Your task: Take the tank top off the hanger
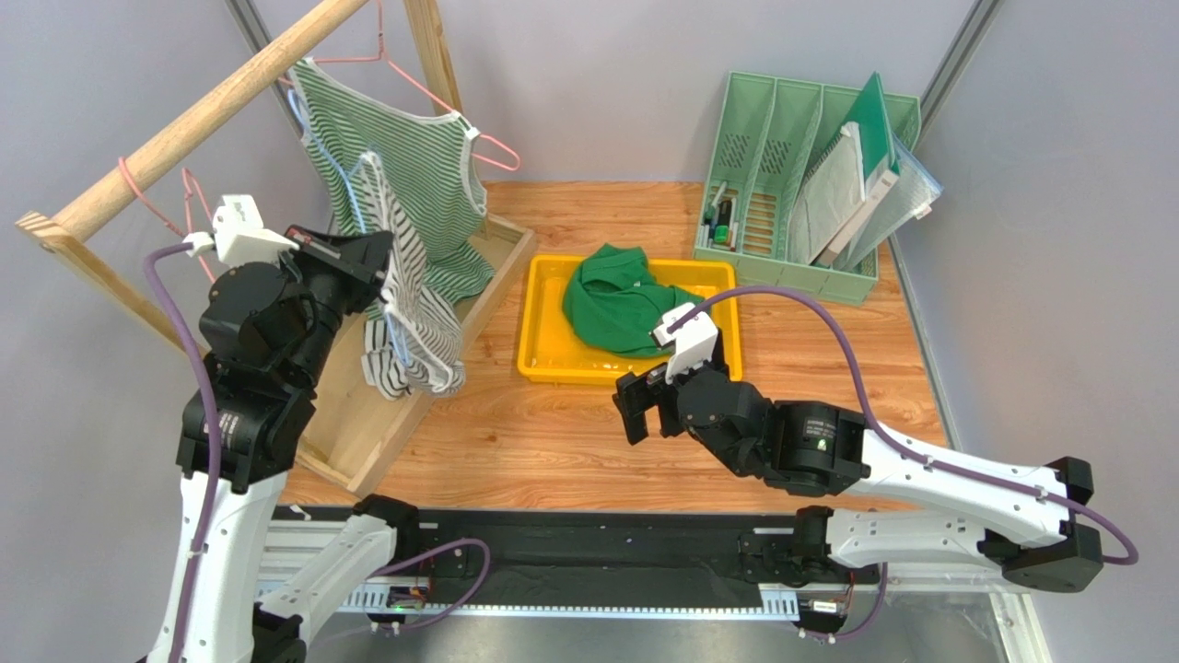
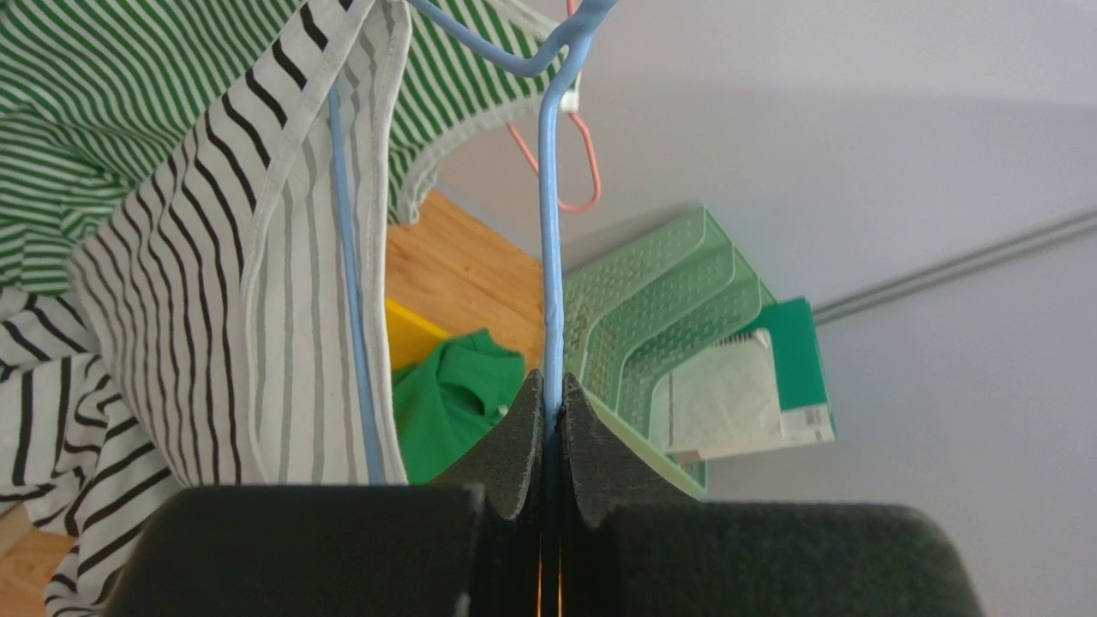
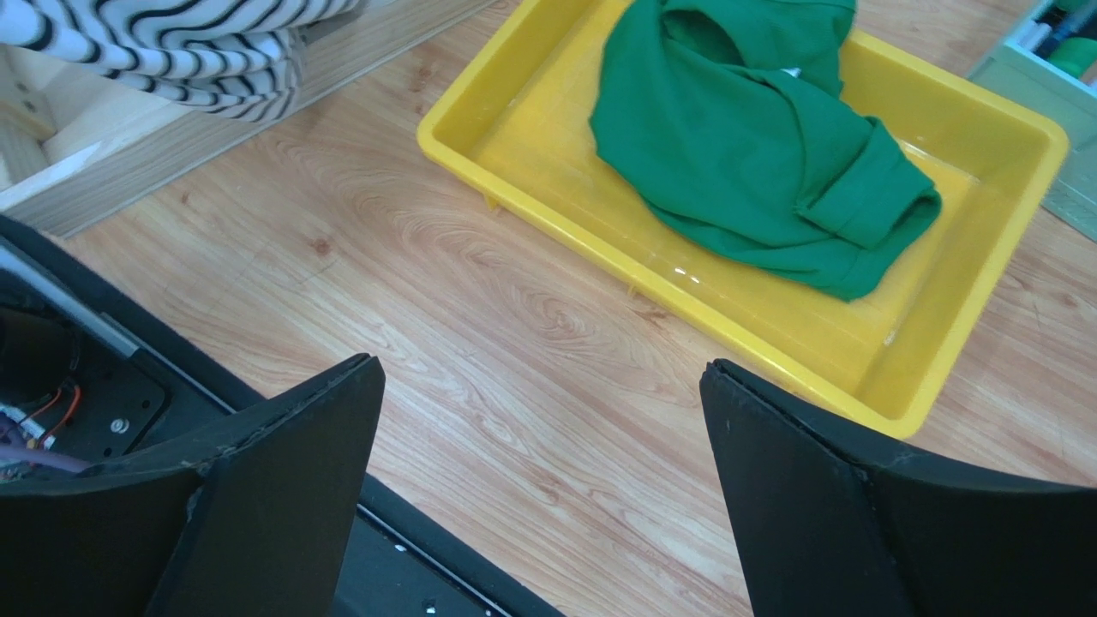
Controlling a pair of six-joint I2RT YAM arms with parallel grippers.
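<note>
Next, my right gripper grabs the black-and-white striped tank top by its white-edged shoulder strap, to leave the blue hanger free to slip out.
A black-and-white striped tank top (image 1: 415,311) (image 2: 219,296) hangs from a blue wire hanger (image 2: 554,257) (image 1: 348,187), off the rack, with its lower part bunched over the rack's wooden base. My left gripper (image 2: 555,392) (image 1: 381,263) is shut on the hanger's blue wire, right beside the top. Behind it, a green-striped tank top (image 1: 415,166) (image 2: 103,116) hangs on a pink hanger (image 1: 478,138) from the wooden rail (image 1: 180,131). My right gripper (image 3: 541,399) (image 1: 640,408) stands open and empty above the table, just in front of the yellow tray. The striped top's hem (image 3: 193,45) shows in the right wrist view.
A yellow tray (image 1: 533,352) (image 3: 580,244) in the middle holds a crumpled green garment (image 1: 616,297) (image 3: 760,129). A green file organizer (image 1: 775,166) with folders stands at the back right. The rack's wooden base (image 1: 374,428) lies along the left.
</note>
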